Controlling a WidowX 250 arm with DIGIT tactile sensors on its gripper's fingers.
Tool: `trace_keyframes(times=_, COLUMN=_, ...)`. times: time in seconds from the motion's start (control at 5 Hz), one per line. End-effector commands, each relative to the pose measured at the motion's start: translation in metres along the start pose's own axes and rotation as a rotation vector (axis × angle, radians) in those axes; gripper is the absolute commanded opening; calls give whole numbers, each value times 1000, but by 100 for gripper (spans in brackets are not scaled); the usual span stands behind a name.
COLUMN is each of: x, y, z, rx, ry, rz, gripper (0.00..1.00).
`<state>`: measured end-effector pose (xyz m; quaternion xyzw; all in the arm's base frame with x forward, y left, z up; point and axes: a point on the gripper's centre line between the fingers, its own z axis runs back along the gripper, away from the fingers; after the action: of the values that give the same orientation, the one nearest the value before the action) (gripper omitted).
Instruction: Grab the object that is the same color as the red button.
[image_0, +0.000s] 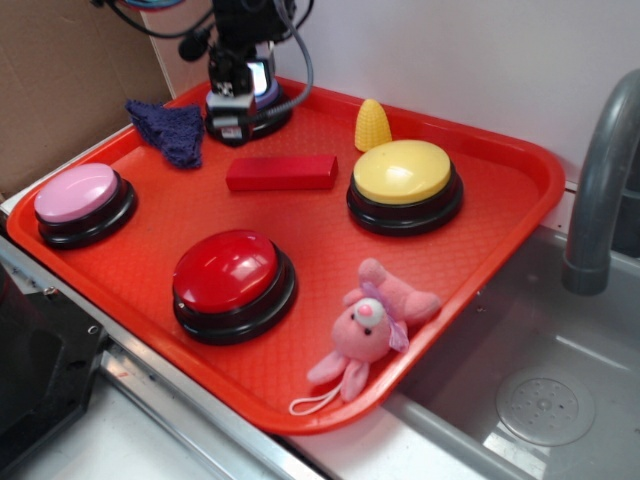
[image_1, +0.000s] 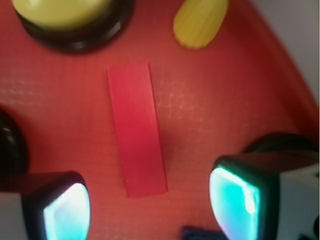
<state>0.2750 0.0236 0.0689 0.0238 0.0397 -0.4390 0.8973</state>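
Observation:
My fingertips are above and short of the red block's near end (image_0: 236, 175), so closing now would miss. My gripper should lower about 5 cm toward the red block next, before closing on it.
The object, a flat red rectangular block (image_0: 281, 172), lies on the red tray (image_0: 500, 200) between the purple cloth and the yellow button. The red button (image_0: 233, 278) sits nearer the tray's front. My gripper (image_0: 238, 95) hangs at the tray's back left, just over a blue-purple button (image_0: 268, 100), behind and left of the block. In the wrist view the block (image_1: 136, 129) runs lengthwise ahead of my gripper (image_1: 150, 205), its near end reaching toward the gap between the two fingers (image_1: 62, 210). The jaws stand wide apart with nothing between them.
A yellow button (image_0: 405, 183) and a yellow toy corn (image_0: 372, 125) are right of the block. A pink button (image_0: 82, 198) sits left, a purple cloth (image_0: 168, 130) back left, a pink plush (image_0: 368, 330) front right. A grey faucet (image_0: 600, 180) and sink lie right.

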Motion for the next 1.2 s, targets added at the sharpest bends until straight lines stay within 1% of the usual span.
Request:
trace_keyframes(times=0.0, x=12, y=-10, z=-22, rx=-5, ry=30, rz=-110, gripper=100)
trace_keyframes(times=0.2, x=13, y=-13, z=-30, rx=-19, ry=27, rz=-124, gripper=100)
trace_keyframes(times=0.4, x=14, y=-11, z=-37, rx=-7, ry=41, rz=-111, gripper=100)
trace_keyframes(times=0.6, x=13, y=-6, z=-49, rx=23, ry=79, rz=-95, gripper=100)
trace_keyframes(times=0.8, x=15, y=-8, z=-53, rx=2, ry=65, rz=-92, gripper=100)
trace_keyframes(times=1.0, x=16, y=-10, z=-53, rx=2, ry=49, rz=-95, gripper=0)
